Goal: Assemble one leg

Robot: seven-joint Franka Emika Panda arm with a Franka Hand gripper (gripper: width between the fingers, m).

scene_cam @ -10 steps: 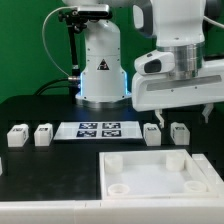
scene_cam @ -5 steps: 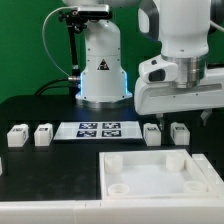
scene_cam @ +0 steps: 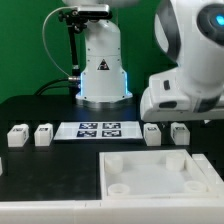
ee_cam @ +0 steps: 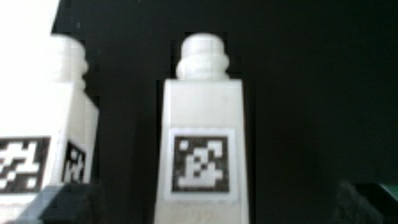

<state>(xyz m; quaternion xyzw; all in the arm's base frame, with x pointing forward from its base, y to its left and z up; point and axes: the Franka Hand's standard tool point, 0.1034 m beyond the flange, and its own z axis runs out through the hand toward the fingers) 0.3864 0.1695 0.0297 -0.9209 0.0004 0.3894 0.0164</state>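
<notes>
The gripper grabs the white leg by its tagged body [ee_cam: 203, 165] next. That leaves the leg's rounded knob free to enter a corner socket.
Four small white legs with tags lie in a row on the black table: two at the exterior view's left [scene_cam: 16, 137] [scene_cam: 43, 134] and two at its right [scene_cam: 152, 133] [scene_cam: 180, 132]. My gripper [scene_cam: 183, 116] hangs low just above the right pair, its fingertips hidden by the white hand. In the wrist view one leg [ee_cam: 205, 130] lies centred between my dark fingertips [ee_cam: 63, 203], with gaps on both sides, and a second leg [ee_cam: 45, 130] lies beside it. The gripper [ee_cam: 217, 205] is open and holds nothing.
The large white square tray-like piece with corner sockets [scene_cam: 150, 152] lies at the front. The marker board [scene_cam: 98, 130] lies between the two pairs of legs. The robot's base [scene_cam: 100, 60] stands behind it.
The arm has swung and dropped, bringing the hand lower over the right pair of legs. The legs and the tray-like piece have not moved.
</notes>
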